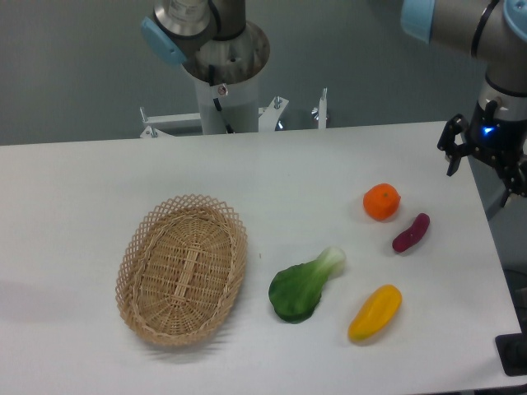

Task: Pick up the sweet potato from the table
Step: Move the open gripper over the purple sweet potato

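I need to grab the sweet potato by its purple body (411, 234) next with my gripper, to pick it up from the table.
The sweet potato (410, 233), small, dark purple-magenta and slightly curved, lies on the white table (329, 173) at the right, just below and right of a round orange fruit. My gripper (486, 167) hangs over the table's far right edge, above and to the right of the sweet potato and well apart from it. Its black fingers (452, 148) are spread apart with nothing between them.
A round orange fruit (381, 202) sits close to the sweet potato's upper left. A yellow-orange oblong vegetable (375, 313) lies nearer the front. A green bok choy (305, 285) lies mid-table. A wicker basket (136, 255) stands at the left. The robot base (226, 90) stands behind the table.
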Controlling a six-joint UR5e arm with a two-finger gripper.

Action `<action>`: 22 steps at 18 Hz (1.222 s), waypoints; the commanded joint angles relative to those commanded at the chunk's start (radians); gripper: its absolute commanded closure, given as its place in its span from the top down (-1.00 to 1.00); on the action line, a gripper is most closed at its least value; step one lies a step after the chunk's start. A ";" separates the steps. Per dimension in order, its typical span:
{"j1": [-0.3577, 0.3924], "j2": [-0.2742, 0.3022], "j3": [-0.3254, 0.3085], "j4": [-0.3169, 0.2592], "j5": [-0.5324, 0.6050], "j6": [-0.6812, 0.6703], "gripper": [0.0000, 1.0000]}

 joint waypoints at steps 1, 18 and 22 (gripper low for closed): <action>0.000 -0.006 -0.002 0.005 0.000 0.000 1.00; -0.015 -0.066 -0.196 0.124 0.006 -0.130 1.00; -0.018 -0.103 -0.288 0.280 0.101 -0.130 1.00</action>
